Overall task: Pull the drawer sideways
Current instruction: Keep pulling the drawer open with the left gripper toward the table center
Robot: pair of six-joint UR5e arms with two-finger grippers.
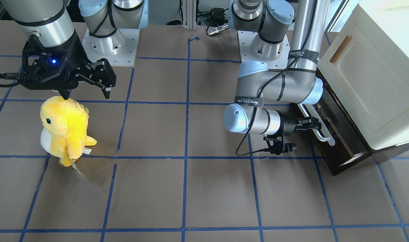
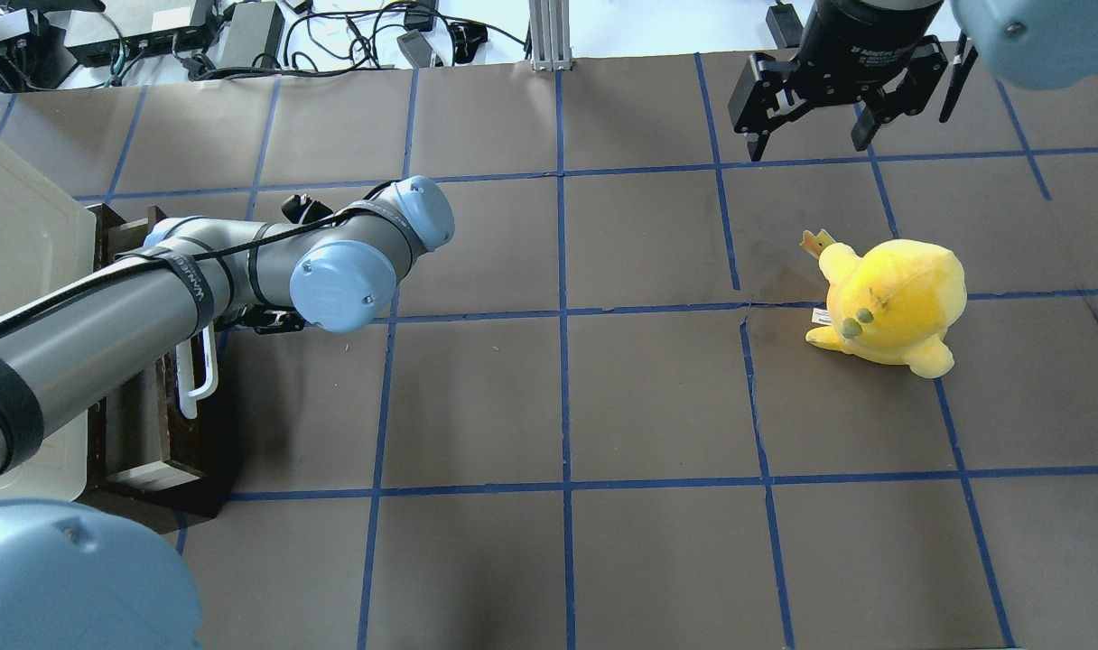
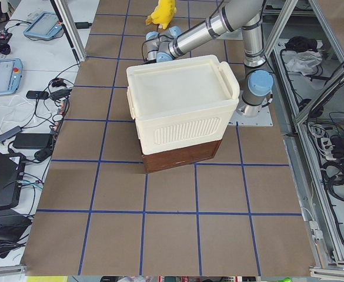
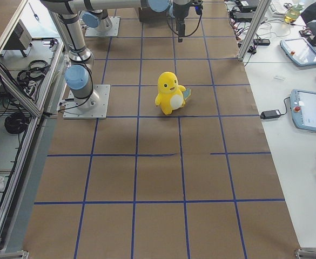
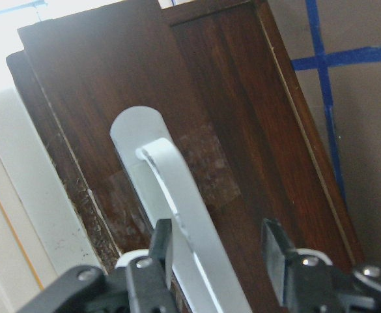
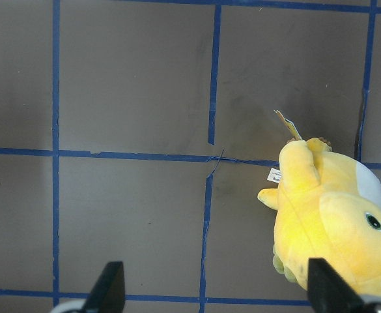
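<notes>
The drawer [image 1: 339,134] should come out of the dark brown cabinet [image 1: 369,84], so my left gripper should next grab it by its white bar handle and pull.
The dark brown drawer [image 1: 339,134] sticks out a little from the dark brown cabinet under the cream-white box [image 1: 369,84]. The cabinet also shows in the overhead view [image 2: 165,424]. The drawer's long white bar handle [image 1: 320,129] runs along the front. My left gripper [image 1: 313,124] is at that handle. In the left wrist view the left gripper [image 5: 216,254] is open, with its fingers on either side of the handle [image 5: 177,189], which lies close to one finger. My right gripper [image 2: 806,135] is open and empty, high above the table beyond a yellow plush toy [image 2: 888,302].
The yellow plush toy [image 1: 65,127] stands on the brown paper table cover with blue tape lines, below the right gripper [image 1: 86,92]; it shows in the right wrist view [image 6: 333,222]. The arm bases are bolted at the table's robot side. The cream-white box sits on top of the cabinet.
</notes>
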